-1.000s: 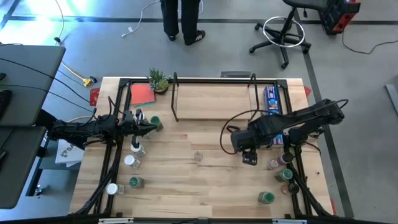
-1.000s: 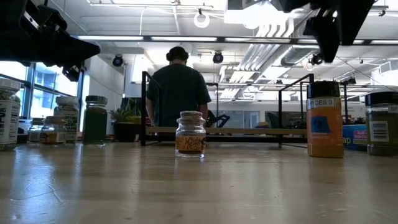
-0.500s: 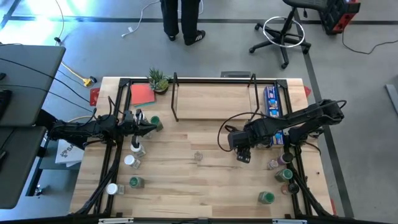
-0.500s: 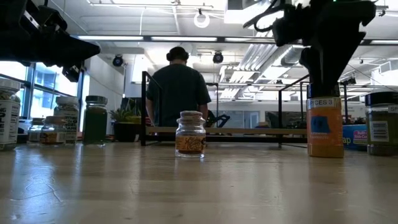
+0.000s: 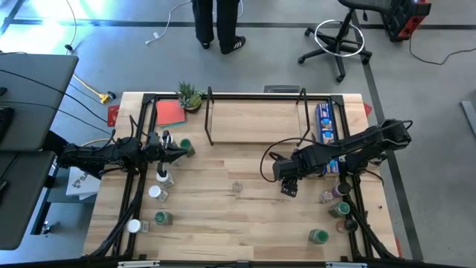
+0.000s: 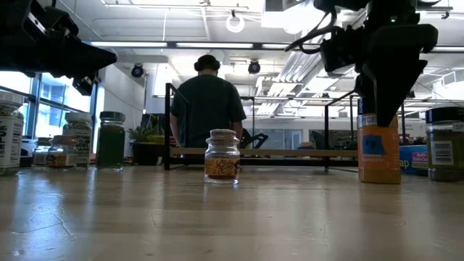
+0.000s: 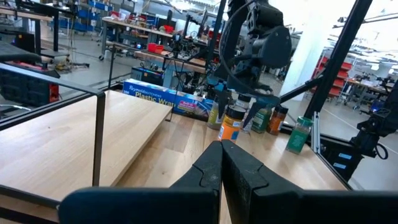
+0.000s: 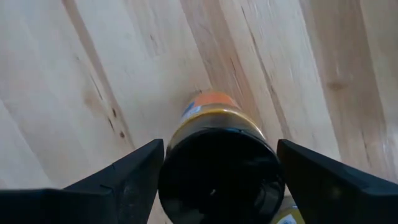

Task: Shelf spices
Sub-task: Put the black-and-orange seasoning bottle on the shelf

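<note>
The black lid sits between both fingers of my right gripper, and closing now would catch the lid. So it is time to close on the lid now.
An orange spice jar with a black lid stands upright on the table, also seen in the low view and the left wrist view. My right gripper hangs over it, pointing down and open. One finger stands on each side of the lid, and I see no touch. A small clear jar stands alone mid-table. The shelf sits at the far edge. My left gripper waits shut at the table's left.
Several jars stand near the left edge and near the right edge. A long blue box lies beside the shelf, with a potted plant and a red sheet at the far left. A person stands beyond the table.
My right gripper has come down over the orange jar, rolling a little about its own axis. It has stayed open, and its fingers now stand beside the jar's lid.
</note>
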Tool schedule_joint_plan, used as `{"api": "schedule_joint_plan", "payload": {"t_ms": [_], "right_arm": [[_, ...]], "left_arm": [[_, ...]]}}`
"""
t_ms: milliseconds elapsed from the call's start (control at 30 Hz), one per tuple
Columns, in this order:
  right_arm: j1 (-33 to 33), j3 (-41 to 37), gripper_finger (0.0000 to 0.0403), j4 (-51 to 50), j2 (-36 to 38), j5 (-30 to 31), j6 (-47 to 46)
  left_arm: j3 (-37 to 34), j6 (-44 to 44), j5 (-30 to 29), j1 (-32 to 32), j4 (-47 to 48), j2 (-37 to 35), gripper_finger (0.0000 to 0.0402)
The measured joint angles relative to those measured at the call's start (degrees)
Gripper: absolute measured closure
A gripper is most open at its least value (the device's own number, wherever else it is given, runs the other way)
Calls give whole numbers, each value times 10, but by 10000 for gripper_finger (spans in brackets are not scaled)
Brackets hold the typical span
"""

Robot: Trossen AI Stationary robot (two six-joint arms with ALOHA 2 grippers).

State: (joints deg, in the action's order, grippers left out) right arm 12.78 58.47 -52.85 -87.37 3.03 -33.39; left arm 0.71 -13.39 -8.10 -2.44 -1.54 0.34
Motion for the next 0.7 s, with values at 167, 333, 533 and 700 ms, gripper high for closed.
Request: {"api": "schedule_joint_plan", "payload": {"t_ms": [167,333,533,700], "right_arm": [[0,-3,130,6,0,0,0],[0,-3,170,11,0,0,-2],[0,-3,199,13,0,6,-2],[-5,41,202,-22,0,-1,-21]], "left_arm": [[0,0,0,0,0,0,400],[0,0,0,0,0,0,400],[0,0,0,0,0,0,400],[0,0,0,0,0,0,400]]}}
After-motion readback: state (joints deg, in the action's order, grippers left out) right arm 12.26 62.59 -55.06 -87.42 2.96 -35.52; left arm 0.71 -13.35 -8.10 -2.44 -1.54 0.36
